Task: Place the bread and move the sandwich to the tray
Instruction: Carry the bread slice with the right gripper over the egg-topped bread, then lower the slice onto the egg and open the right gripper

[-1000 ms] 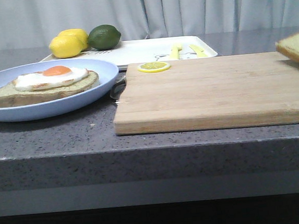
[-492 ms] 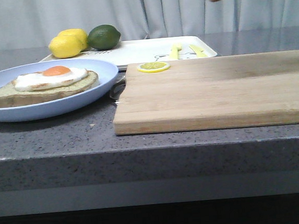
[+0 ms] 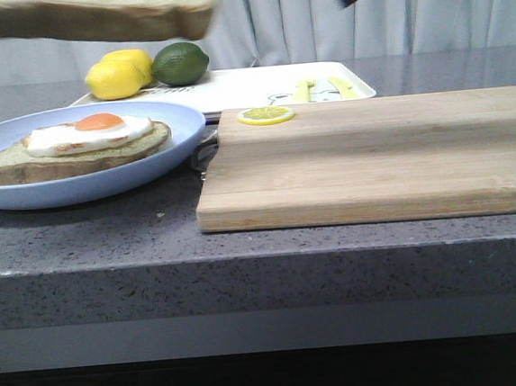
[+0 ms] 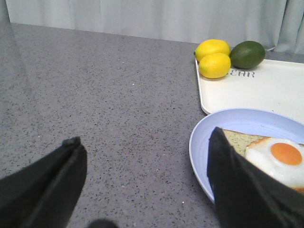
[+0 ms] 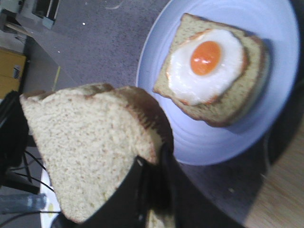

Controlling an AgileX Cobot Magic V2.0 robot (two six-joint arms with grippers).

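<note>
My right gripper should keep holding the bread [image 3: 89, 14], lowering it about 8 cm and moving it about 7 cm across toward the egg before letting go. The bread is still above the fried egg slice on the plate, so it's too early to open.
My right gripper [image 5: 152, 166] is shut on the bread [image 5: 90, 142], a thick pale slice with a brown crust. In the front view the bread [image 3: 89, 14] hangs in the air above the round light-blue plate [image 3: 23, 191]. On the plate lies a flatter slice topped with a fried egg [image 3: 82, 145], also seen in the right wrist view [image 5: 213, 66]. The white tray [image 3: 240, 91] sits behind the plate. My left gripper [image 4: 145, 156] is open and empty, low over the counter beside the plate's rim [image 4: 199, 156].
A wooden cutting board [image 3: 372, 156] lies right of the plate, with a lemon slice [image 3: 265, 115] at its far left corner. Two lemons [image 3: 119, 74] and a lime [image 3: 180, 62] sit on the tray's far left. Yellow cutlery shapes [image 3: 321, 88] lie on the tray.
The bread has risen from the right edge of the board and travelled left across the top of the view, to above the plate. Plate, board and tray have not moved.
</note>
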